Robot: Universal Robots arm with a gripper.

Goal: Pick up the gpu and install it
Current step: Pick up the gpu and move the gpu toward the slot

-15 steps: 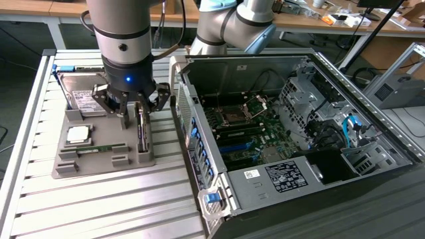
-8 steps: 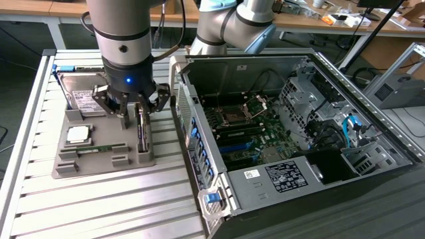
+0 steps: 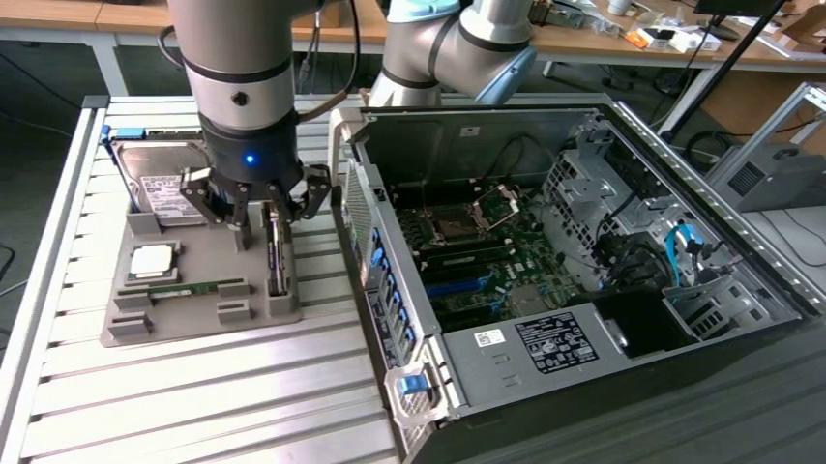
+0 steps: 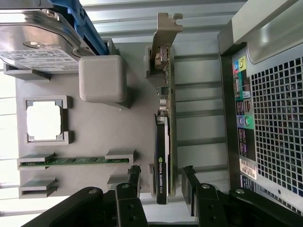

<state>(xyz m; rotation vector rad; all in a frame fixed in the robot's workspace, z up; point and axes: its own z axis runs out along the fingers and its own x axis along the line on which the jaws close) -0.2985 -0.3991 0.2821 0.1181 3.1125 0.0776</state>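
My fingers are above the GPU's top edge (image 4: 166, 161) in the wrist view, over the edge of the grey tray, so my gripper must lower before closing.
The gpu (image 3: 275, 255) is a thin dark card with a silvery bracket. It stands on edge in a slot at the side of the grey holder tray (image 3: 193, 324) nearest the computer. In the wrist view the gpu (image 4: 163, 132) runs lengthwise between my two black fingers (image 4: 134, 178). My gripper (image 3: 267, 220) hangs low over the card's far end. Its jaws are open and straddle the card, with a gap showing on each side. In the wrist view, too, the gripper (image 4: 162, 182) holds nothing.
The tray (image 4: 137, 71) also carries a silver hard drive (image 3: 162, 188), a square processor (image 3: 151, 259) and a green memory stick (image 3: 193, 288). The open computer case (image 3: 568, 261) lies just to the exterior view's right, its rear panel (image 4: 270, 104) close beside the card.
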